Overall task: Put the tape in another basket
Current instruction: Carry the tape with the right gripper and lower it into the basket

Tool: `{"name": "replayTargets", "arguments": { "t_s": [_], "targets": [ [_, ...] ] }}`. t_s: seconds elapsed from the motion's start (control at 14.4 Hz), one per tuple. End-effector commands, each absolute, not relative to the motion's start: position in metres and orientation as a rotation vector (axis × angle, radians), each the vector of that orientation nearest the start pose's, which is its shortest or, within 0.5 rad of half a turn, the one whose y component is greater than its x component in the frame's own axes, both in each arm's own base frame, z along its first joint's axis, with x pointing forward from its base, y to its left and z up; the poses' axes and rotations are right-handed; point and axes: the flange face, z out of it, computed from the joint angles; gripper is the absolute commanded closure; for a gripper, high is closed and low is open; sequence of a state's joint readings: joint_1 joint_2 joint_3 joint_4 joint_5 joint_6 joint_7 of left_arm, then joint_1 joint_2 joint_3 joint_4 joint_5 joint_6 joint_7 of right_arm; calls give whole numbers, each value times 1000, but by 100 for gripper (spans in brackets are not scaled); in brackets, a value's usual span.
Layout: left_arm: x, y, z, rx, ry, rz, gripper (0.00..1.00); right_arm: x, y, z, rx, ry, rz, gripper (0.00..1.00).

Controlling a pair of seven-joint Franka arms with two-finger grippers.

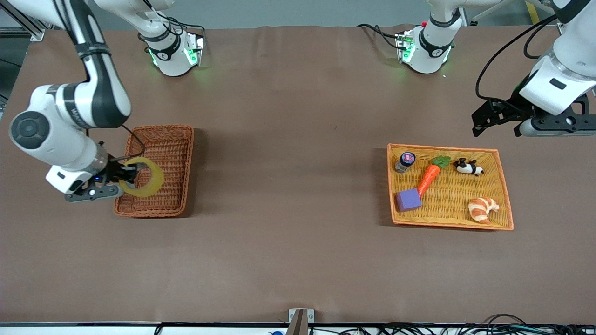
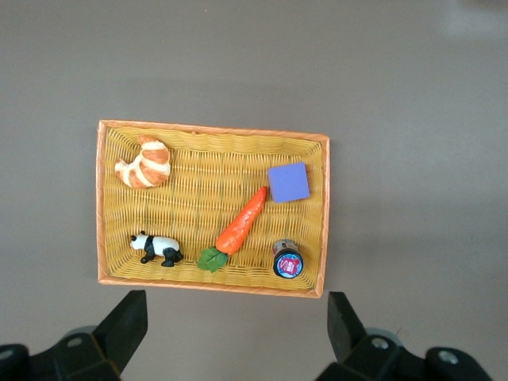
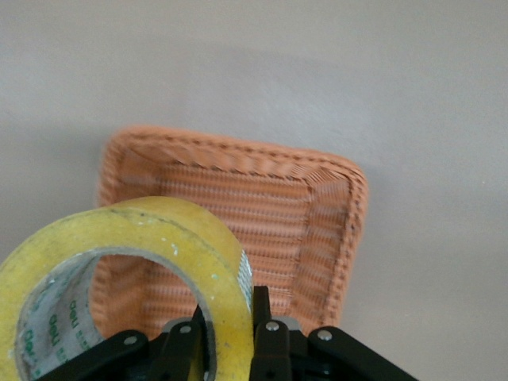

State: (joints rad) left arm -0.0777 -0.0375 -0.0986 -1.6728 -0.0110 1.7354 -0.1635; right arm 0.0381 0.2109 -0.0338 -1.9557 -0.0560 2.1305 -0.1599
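Observation:
The tape hangs above the basket's bottom and would drop if I opened now, so my right gripper should keep holding the tape and lower it about 15 cm first, then let go.
The tape [image 1: 145, 177] is a yellowish ring held in the air over the dark reddish-brown basket [image 1: 174, 139], which stands toward the right arm's end of the table. My right gripper [image 1: 126, 177] is shut on the roll's wall, one finger inside the hole and one outside. The right wrist view shows the tape [image 3: 171, 238], the clamping fingers [image 3: 260, 305] and the basket [image 3: 317, 206] below, with nothing else in it. My left gripper [image 1: 496, 122] is open and empty, up in the air by the tray's edge toward the robots; its fingers [image 2: 127, 325] frame bare table.
A shallow yellow-orange tray [image 1: 505, 186] lies toward the left arm's end of the table. It holds a purple block [image 1: 408, 199], a carrot [image 1: 429, 177], a small jar [image 1: 405, 161], a panda figure [image 1: 468, 167] and a croissant [image 1: 482, 208]. Cables run along the table's near edge.

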Motion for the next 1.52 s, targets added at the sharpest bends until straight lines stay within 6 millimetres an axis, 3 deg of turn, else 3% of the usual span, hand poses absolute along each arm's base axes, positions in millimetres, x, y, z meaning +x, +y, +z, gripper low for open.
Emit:
{"name": "replayTargets", "arguments": {
  "t_s": [0.0, 0.21, 0.35, 0.62, 0.97, 1.11, 1.25, 1.32, 1.39, 1.46],
  "targets": [
    [550, -99, 619, -3168, 0, -167, 0, 564, -16, 343, -3137, -383, -6, 99],
    [546, -99, 625, -3170, -17, -183, 0, 529, -18, 288, -3142, -404, -119, 99],
    [544, -99, 631, -3178, -42, -195, 0, 517, -17, 269, -3142, -407, -124, 99],
    [541, -111, 618, -3175, -40, -122, 0, 507, -17, 246, -3142, -408, -107, 97],
    [537, -116, 623, -3178, -52, -113, 0, 506, -17, 225, -3145, -413, -99, 87],
    [537, -115, 622, -3177, -57, -109, 0, 506, -17, 222, -3145, -415, -89, 72],
    [537, -109, 620, -3174, -66, -85, 0, 506, -17, 219, -3144, -423, -74, 38],
    [536, -104, 620, -3172, -61, -71, 0, 508, -17, 222, -3144, -420, -79, 11],
    [536, -102, 622, -3172, -63, -74, 0, 509, -17, 225, -3145, -415, -87, 0],
    [536, -101, 623, -3172, -68, -76, 0, 511, -15, 233, -3145, -405, -94, 0]
  ]
}}
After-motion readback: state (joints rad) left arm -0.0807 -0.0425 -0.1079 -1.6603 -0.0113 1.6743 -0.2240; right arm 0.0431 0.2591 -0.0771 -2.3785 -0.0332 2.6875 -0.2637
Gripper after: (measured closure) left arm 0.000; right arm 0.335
